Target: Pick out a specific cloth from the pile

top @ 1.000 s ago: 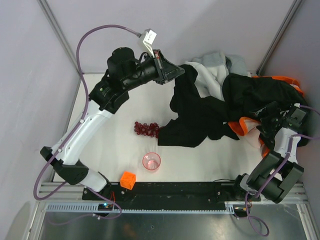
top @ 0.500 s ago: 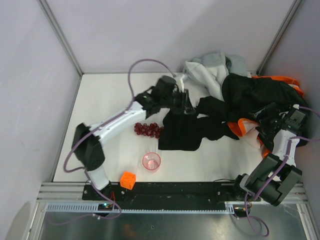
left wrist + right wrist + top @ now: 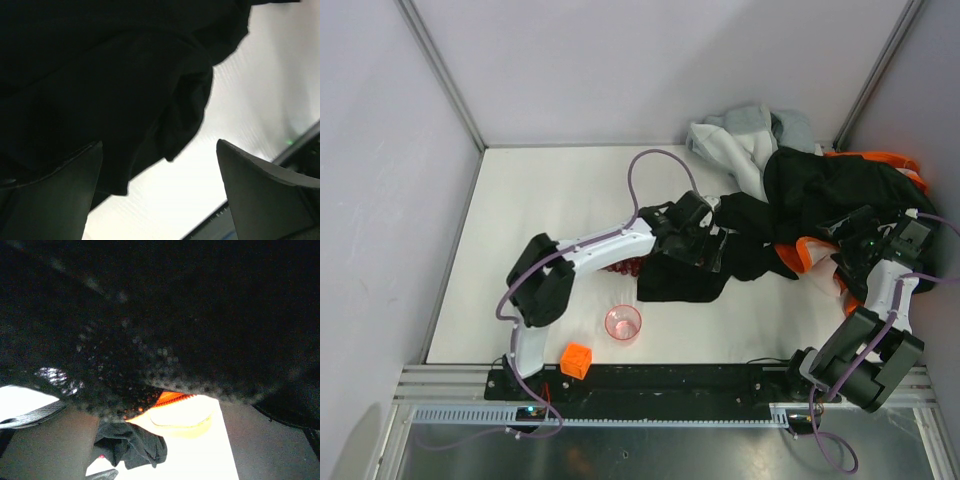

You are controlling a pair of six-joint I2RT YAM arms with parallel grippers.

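The left gripper grabs the part of the black garment point(image 3: 685, 275) spreading onto the white table next, to pick the garment from the pile.
The pile point(image 3: 790, 190) fills the back right: a large black garment point(image 3: 685, 275) spreading left onto the white table, a bright orange one point(image 3: 804, 251), and pale grey-white ones point(image 3: 740, 140). My left gripper point(image 3: 708, 246) hangs low over the black garment's left part, open with nothing between its fingers; in the left wrist view the left gripper point(image 3: 159, 145) frames the black garment's edge point(image 3: 125, 100) and bare table. My right gripper point(image 3: 861, 246) is open inside the pile, with black mesh fabric point(image 3: 165, 315) draped over the right gripper point(image 3: 155, 412). The cloth cannot be told apart from the other black fabric.
A cluster of red grapes point(image 3: 619, 267) lies partly under the left arm. A pink cup point(image 3: 623, 323) and an orange cube point(image 3: 576, 359) sit near the front edge. Grey walls and metal posts close in the table at the back and sides.
The left arm swung from high at the back down to the table's middle. Its jaws opened and let go of the black garment, which dropped and now lies flatter. The right arm stayed put.
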